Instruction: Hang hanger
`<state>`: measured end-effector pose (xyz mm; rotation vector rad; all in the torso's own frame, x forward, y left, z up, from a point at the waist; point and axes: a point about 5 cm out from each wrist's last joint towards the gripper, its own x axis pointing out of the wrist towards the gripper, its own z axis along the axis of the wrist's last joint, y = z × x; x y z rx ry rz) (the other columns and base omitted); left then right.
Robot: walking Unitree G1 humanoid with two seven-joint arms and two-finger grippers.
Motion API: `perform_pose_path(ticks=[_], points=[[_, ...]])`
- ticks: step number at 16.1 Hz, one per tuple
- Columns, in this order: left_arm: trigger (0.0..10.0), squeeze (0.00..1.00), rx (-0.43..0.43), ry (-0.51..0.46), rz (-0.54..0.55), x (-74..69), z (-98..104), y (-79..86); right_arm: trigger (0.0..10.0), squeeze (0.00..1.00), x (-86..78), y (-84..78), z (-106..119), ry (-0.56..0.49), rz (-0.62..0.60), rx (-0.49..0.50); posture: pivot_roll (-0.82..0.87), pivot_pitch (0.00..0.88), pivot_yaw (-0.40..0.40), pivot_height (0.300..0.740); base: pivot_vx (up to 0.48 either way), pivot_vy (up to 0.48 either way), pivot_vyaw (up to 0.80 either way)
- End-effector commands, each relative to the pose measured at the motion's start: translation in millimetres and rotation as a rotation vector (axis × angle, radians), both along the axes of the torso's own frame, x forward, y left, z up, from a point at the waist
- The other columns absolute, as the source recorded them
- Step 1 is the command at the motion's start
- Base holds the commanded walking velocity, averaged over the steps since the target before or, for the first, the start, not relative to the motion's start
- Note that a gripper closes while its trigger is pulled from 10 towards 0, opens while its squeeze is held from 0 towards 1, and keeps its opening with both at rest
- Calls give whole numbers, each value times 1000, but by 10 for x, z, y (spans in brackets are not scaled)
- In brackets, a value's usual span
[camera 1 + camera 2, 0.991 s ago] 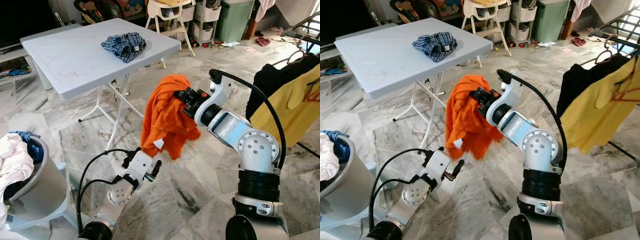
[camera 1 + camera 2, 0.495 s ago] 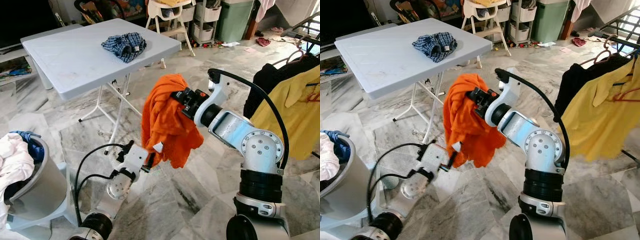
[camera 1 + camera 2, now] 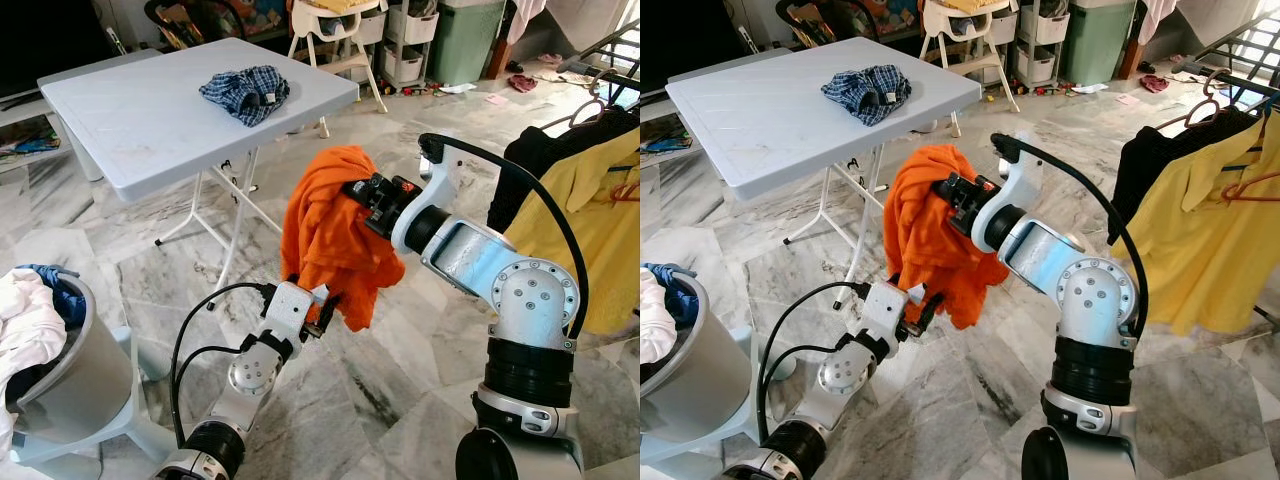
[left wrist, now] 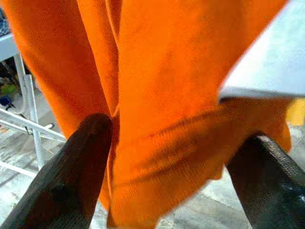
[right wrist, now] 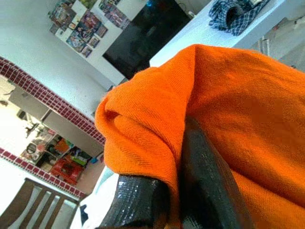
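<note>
The orange garment's ribbed edge hangs free while the rest is slack and bunched, so my left gripper should grip that ribbed edge (image 4: pixel 164 167) next.
An orange garment (image 3: pixel 330 235) hangs bunched in mid-air over the marble floor. My right gripper (image 3: pixel 358 192) is shut on its upper part; in the right wrist view the fingers (image 5: pixel 202 176) pinch a fold of the fabric. My left gripper (image 3: pixel 318 318) has come up from below to the garment's lower hem, near a small white label. It is open, and in the left wrist view the orange fabric (image 4: pixel 162 95) hangs between its spread fingers (image 4: pixel 81 176). To the right, a yellow shirt (image 3: pixel 590 220) and a black garment (image 3: pixel 530 165) hang on hangers (image 3: pixel 1215 100) from a drying rack.
A white folding table (image 3: pixel 120 120) with a crumpled checked cloth (image 3: pixel 245 92) stands at the back left. At the near left is a grey laundry basket (image 3: pixel 70 385) holding white and blue clothes. A high chair (image 3: pixel 335 30), storage bins and clutter line the back.
My left gripper has risen and moved right, from below the garment up to its lower hem. The right gripper still holds the orange garment in about the same place.
</note>
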<state>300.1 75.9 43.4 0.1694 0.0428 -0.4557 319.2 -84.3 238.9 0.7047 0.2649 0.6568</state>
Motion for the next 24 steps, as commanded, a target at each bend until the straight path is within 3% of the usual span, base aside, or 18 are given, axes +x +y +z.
perform_pose_path(ticks=[1,4,5,6,8,10,11,12,13,14,15,18,24], points=[[0,0,-4,1,14,32,13,39,0,0,-50,51,148,-62,35,5,-211,0,61,740,0,0,0],[0,0,34,22,92,73,-25,179,0,0,-65,57,169,-71,58,6,-213,0,60,740,0,0,0],[1725,0,64,21,118,75,-45,240,0,0,-68,44,190,-76,62,7,-216,0,60,740,0,0,0],[10000,0,78,20,139,77,-51,286,0,0,-64,20,193,-77,60,4,-215,0,61,740,0,0,0],[10000,0,30,15,106,36,-47,272,0,0,-45,-23,169,-70,46,-3,-207,0,61,740,0,0,0],[10000,1000,32,26,105,-38,-114,282,0,0,-43,-24,175,-69,48,3,-201,0,57,740,0,0,0],[10000,1000,44,46,111,-69,-166,287,0,0,-46,-14,184,-71,55,7,-201,0,53,740,0,0,0],[10000,655,51,65,113,-87,-204,276,0,0,-51,7,196,-73,68,10,-201,0,52,740,0,0,0],[10000,0,47,69,108,-82,-201,258,0,0,-54,14,199,-73,74,10,-204,0,49,740,0,0,0],[10000,0,32,72,93,-68,-185,225,0,0,-56,16,198,-72,78,9,-207,0,46,740,0,0,0],[0,0,5,70,80,-35,-147,188,0,0,-60,17,195,-70,82,6,-212,0,45,740,0,0,0],[0,0,-22,46,71,56,-45,126,0,0,-90,30,196,-70,92,6,-228,0,50,740,0,0,0],[0,0,-27,53,57,58,-51,125,0,0,-106,1,180,-66,84,5,-234,0,60,740,0,0,0]])
